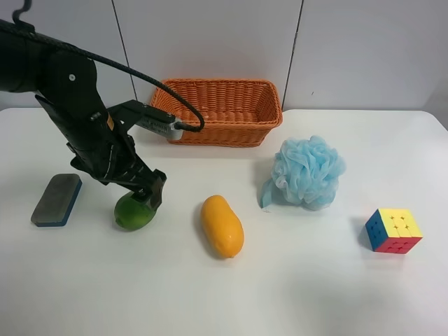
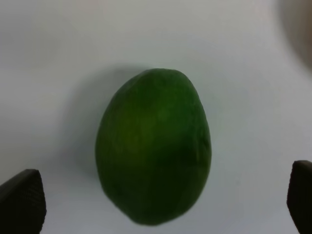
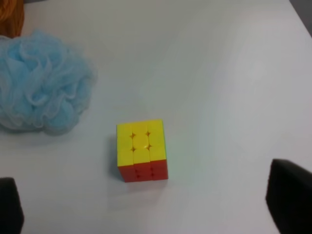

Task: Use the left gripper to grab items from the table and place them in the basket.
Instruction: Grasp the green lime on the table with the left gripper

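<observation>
My fingers are at the green fruit's top (image 1: 128,199), above its round sides, so closing now would miss. My left gripper lowers first, then closes on the fruit.
My left gripper (image 1: 143,190) is open and low over the round green fruit (image 1: 133,213) on the white table (image 1: 315,294). In the left wrist view the fruit (image 2: 153,146) lies between the two fingertips of the gripper (image 2: 161,200), which stand wide apart and clear of it. The grey-topped blue eraser (image 1: 56,199) lies to the fruit's left and the yellow-orange mango (image 1: 222,226) to its right. The orange wicker basket (image 1: 224,119) stands at the back. My right gripper (image 3: 148,204) is open and well away from the puzzle cube (image 3: 142,148), and its arm is out of the exterior view.
The light-blue mesh pouf (image 1: 308,171) sits right of centre, in front of the basket's right end, and also shows in the right wrist view (image 3: 41,83). The puzzle cube (image 1: 393,230) is near the table's right edge. A black cable loops from the left arm past the basket's front.
</observation>
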